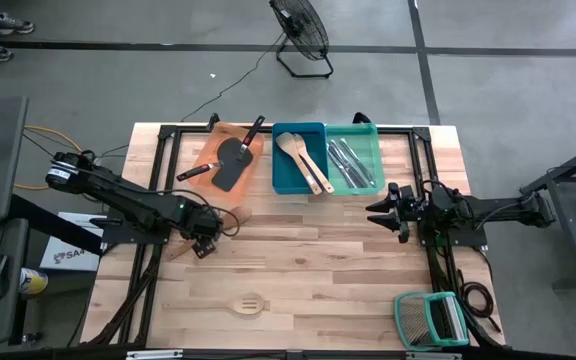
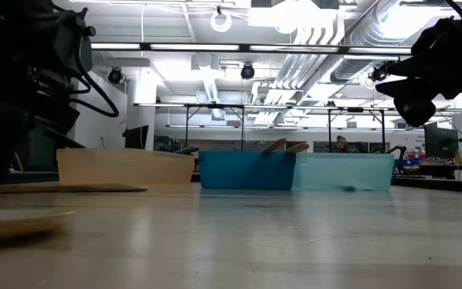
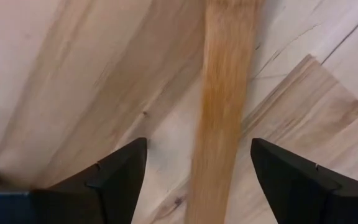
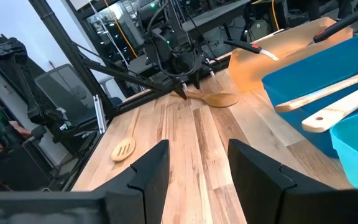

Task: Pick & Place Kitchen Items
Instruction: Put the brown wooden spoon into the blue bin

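The robot's left gripper will next take hold of the wooden spoon by its handle [image 3: 219,124], to put the spoon away in the blue tray.
A pale wooden spoon [image 1: 230,216] lies flat on the table just near the orange tray. My left gripper [image 1: 206,240] is down at its handle [image 3: 219,124], open, one finger on each side with gaps showing; the right wrist view shows the left gripper [image 4: 182,92] beside the spoon's bowl [image 4: 219,98]. My right gripper [image 1: 380,210] hovers open above the table near the teal tray. A wooden slotted spatula [image 1: 248,303] lies flat toward the near edge. Black spatulas [image 1: 230,160] lie in the orange tray, wooden spoons [image 1: 303,165] in the blue one, silver cutlery [image 1: 353,165] in the teal one.
The orange tray [image 1: 252,176], blue tray [image 1: 286,185] and teal tray [image 1: 373,135] stand side by side along the far edge. A green-framed wire rack [image 1: 431,318] sits at the near right corner. Bare wood stretches across the table's middle [image 1: 318,260].
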Controlling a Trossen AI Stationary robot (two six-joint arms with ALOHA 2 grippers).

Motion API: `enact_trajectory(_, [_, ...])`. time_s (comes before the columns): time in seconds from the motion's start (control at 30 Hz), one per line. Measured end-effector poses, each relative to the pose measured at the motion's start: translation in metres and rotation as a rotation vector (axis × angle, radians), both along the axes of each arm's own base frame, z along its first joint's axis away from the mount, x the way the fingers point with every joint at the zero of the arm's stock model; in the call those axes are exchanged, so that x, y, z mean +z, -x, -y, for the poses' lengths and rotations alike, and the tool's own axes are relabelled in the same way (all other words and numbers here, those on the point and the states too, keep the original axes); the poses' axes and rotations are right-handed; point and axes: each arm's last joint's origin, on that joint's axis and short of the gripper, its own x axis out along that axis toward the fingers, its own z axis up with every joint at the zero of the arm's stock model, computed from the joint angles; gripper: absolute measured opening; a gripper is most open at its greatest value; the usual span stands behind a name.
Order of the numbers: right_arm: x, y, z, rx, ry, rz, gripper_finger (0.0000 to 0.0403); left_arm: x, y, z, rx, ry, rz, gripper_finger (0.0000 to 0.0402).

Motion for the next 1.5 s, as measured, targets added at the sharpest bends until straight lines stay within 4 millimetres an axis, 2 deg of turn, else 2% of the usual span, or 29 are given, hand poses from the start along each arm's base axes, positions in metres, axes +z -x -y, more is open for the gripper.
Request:
enact_trajectory(0.3, [0.0, 0.0, 0.0, 0.0, 0.0, 0.0, 0.0156, -0.01, 0.004, 0.0, -0.013, 0.044, 0.002, 0.0278])
enact_trajectory(0.6, [0.0, 0.0, 0.0, 0.0, 0.0, 0.0, 0.0156, -0.014, 0.004, 0.001, -0.02, 0.052, -0.029, 0.0204])
enact_trajectory(0.77, [0.0, 0.0, 0.0, 0.0, 0.0, 0.001, 0.0156, -0.02, 0.002, 0.002, -0.031, 0.067, -0.073, 0.0182])
enact_trajectory(1.5, [0.0, 0.0, 0.0, 0.0, 0.0, 0.001, 0.0156, -0.018, 0.0, 0.003, -0.042, 0.087, -0.105, 0.0167])
